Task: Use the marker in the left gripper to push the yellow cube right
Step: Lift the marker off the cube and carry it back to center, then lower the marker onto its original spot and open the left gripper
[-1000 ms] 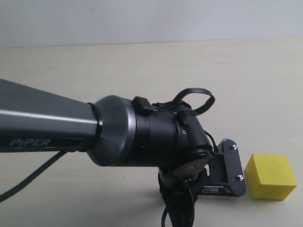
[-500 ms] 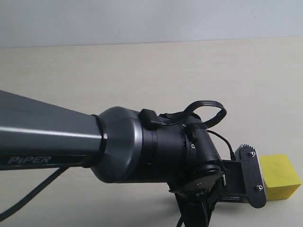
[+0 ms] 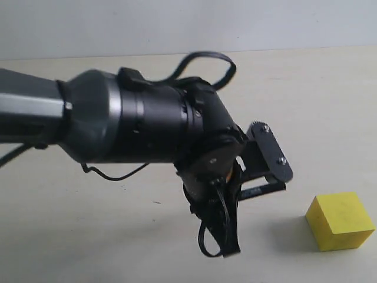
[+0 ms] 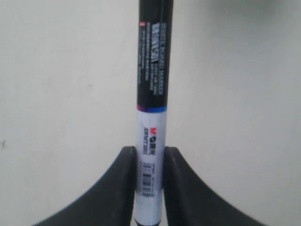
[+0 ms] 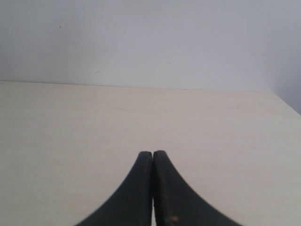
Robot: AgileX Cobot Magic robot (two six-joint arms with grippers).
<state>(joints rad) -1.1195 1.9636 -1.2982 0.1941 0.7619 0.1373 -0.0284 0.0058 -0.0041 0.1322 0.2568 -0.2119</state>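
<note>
My left gripper should stay closed for now, because the marker (image 3: 263, 191) (image 4: 151, 94) is hanging above the table and would fall if I opened it. I should first carry the marker about 12 cm across, away from the yellow cube, and lower it about 5 cm, then open my left gripper to let go.
The yellow cube (image 3: 340, 220) rests on the pale table at the lower right of the exterior view. My left gripper (image 3: 266, 175), at the end of the bulky black arm, hangs above the table to the cube's left, clear of it. It is shut on the marker (image 3: 263, 191), which lies roughly level under the gripper. In the left wrist view the left gripper (image 4: 149, 154) clamps the white labelled barrel of the marker (image 4: 151, 94), whose black part points away over bare table. The cube is outside that view. My right gripper (image 5: 153, 153) is shut with nothing in it.
Loose black cables (image 3: 219, 233) dangle below the left wrist, and another loops above it (image 3: 203, 59). The pale table (image 3: 306, 94) runs back to a grey wall (image 5: 150, 37).
The left arm has risen and drawn back to the left, so the gripper and marker now stand apart from the cube. The cube sits slightly further right and a little turned.
</note>
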